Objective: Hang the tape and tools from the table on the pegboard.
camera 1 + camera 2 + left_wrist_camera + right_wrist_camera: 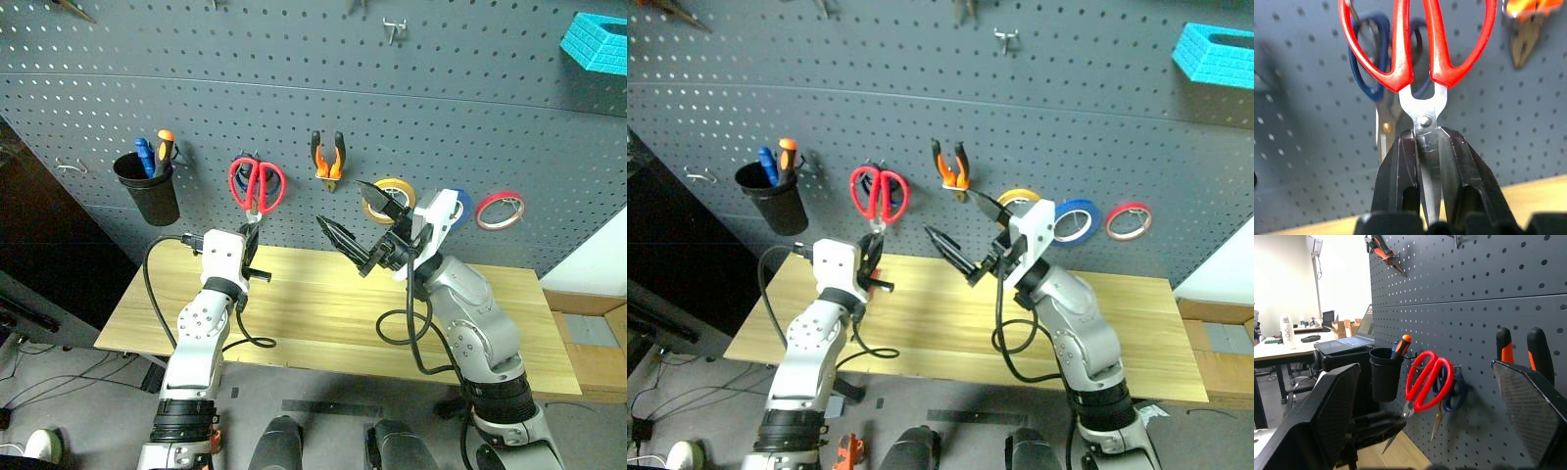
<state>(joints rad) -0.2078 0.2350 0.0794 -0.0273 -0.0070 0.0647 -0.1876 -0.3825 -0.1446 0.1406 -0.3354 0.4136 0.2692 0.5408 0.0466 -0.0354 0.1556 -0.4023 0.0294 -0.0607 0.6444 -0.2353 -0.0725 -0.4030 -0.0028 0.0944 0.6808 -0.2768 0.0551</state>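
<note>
The metal hook shows inside the red handle loop in the left wrist view, so the robot's left gripper needs to open now and the scissors would hang.
My left gripper (253, 231) is shut on the blades of the red-handled scissors (258, 184) and holds them handles-up against the dark grey pegboard (294, 88). In the left wrist view the red handles (1418, 44) overlap blue-handled scissors (1369, 58) hanging behind them. The orange-and-black pliers (327, 157) hang on the board to the right. The blue tape (1076, 221) hangs further right, partly behind my right arm. My right gripper (364, 223) stands open and empty above the wooden table (313, 304).
A black cup (149, 186) with blue and orange drivers hangs at the board's left. A yellow roll (392, 196) and a red roll (500, 210) flank the blue tape. A bare hook (394, 29) and a blue box (596, 41) sit higher up.
</note>
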